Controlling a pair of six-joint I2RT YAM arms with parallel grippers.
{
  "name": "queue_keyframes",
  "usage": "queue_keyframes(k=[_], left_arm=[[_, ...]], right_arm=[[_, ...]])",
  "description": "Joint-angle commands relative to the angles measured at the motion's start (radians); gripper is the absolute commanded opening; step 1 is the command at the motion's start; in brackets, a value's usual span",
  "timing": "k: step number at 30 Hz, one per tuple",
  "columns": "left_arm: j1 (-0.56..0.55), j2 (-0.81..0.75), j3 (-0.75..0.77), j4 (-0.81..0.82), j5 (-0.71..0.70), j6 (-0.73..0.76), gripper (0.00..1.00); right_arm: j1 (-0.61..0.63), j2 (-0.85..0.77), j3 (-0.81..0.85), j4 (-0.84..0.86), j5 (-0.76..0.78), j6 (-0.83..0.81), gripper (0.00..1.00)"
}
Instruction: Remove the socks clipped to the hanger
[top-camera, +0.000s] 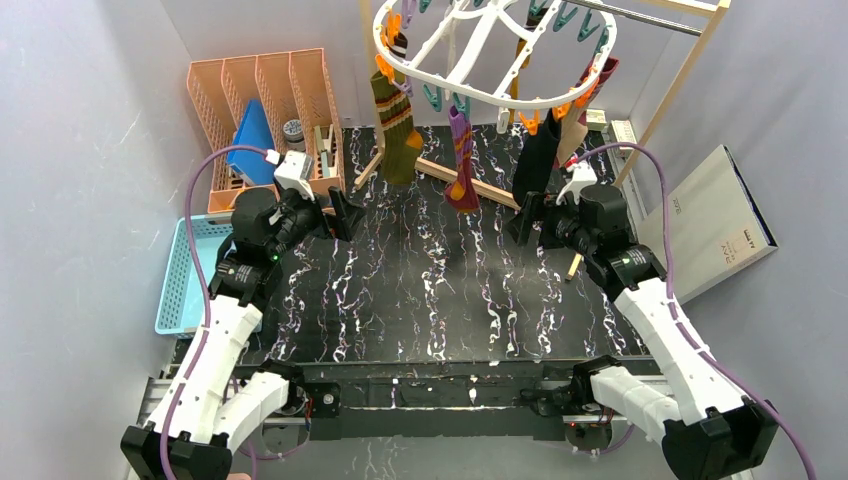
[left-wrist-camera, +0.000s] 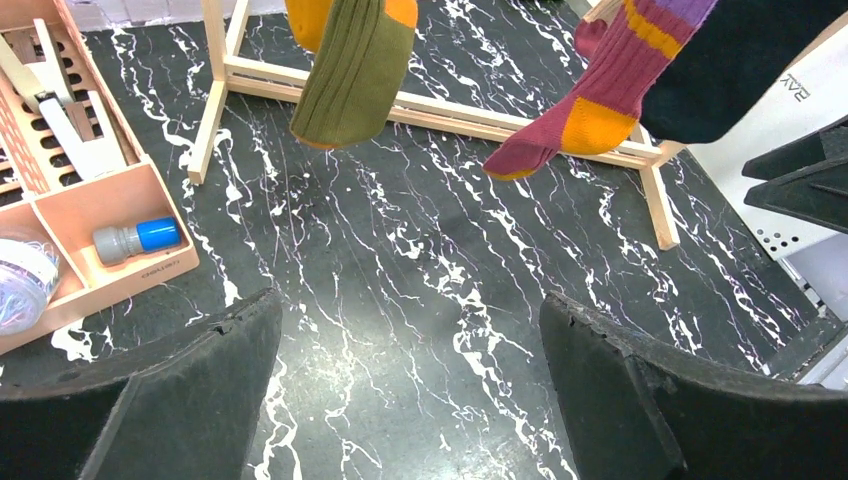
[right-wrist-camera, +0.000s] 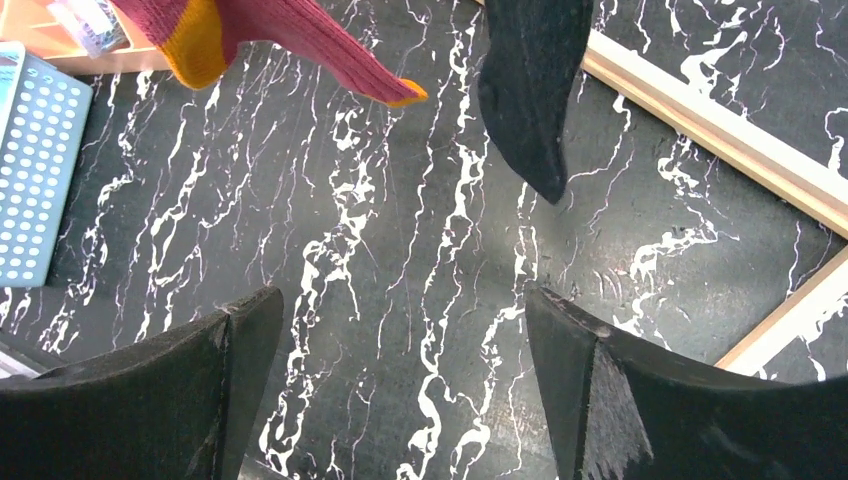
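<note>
I need to grab the sock next with my left gripper by the orange heel of its hanging foot (top-camera: 466, 208) (left-wrist-camera: 513, 173), so the purple-orange sock's clips stay free to be opened.
The white oval hanger (top-camera: 470, 40) hangs at the top with orange and teal clips on its rim. Clipped to it hang an olive striped sock (top-camera: 398, 130), a purple-orange sock (top-camera: 461, 165), a black sock (top-camera: 537, 155) and a maroon and beige sock (top-camera: 598, 82). My left gripper (top-camera: 345, 213) is open and empty, below and left of the olive sock (left-wrist-camera: 350, 75). My right gripper (top-camera: 525, 218) is open and empty, just below the black sock (right-wrist-camera: 530, 80). The purple-orange sock's maroon foot shows in both wrist views (left-wrist-camera: 590, 110) (right-wrist-camera: 270, 35).
A wooden frame (top-camera: 450, 172) with a metal rod carries the hanger; its base bars lie on the black marbled table (top-camera: 430, 290). An orange organiser (top-camera: 265, 110) stands at back left, a blue basket (top-camera: 185, 270) at left, a grey box (top-camera: 715, 215) at right.
</note>
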Motion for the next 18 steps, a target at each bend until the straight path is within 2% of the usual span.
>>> queue_keyframes(k=[1,6,10,12,14,18], left_arm=[[-0.005,0.004,0.002,-0.024,-0.002,0.026,0.98],[-0.005,0.021,0.000,-0.023,0.002,0.053,0.97],[-0.033,0.006,-0.029,-0.025,-0.016,0.104,0.92],[-0.093,-0.008,-0.051,-0.017,-0.047,0.126,0.91],[-0.177,-0.010,-0.077,0.007,-0.092,0.120,0.90],[-0.433,0.050,-0.152,0.142,-0.335,0.086,0.88]], right_arm=[[0.003,-0.040,-0.041,0.088,0.055,0.039,0.99],[0.002,-0.039,-0.067,0.124,0.067,0.010,0.99],[0.003,0.063,-0.014,0.023,-0.020,0.037,0.99],[0.022,0.054,-0.038,0.064,-0.053,0.066,0.99],[0.088,0.005,-0.089,0.128,0.015,0.067,0.99],[0.126,0.007,-0.097,0.127,0.062,0.060,0.99]])
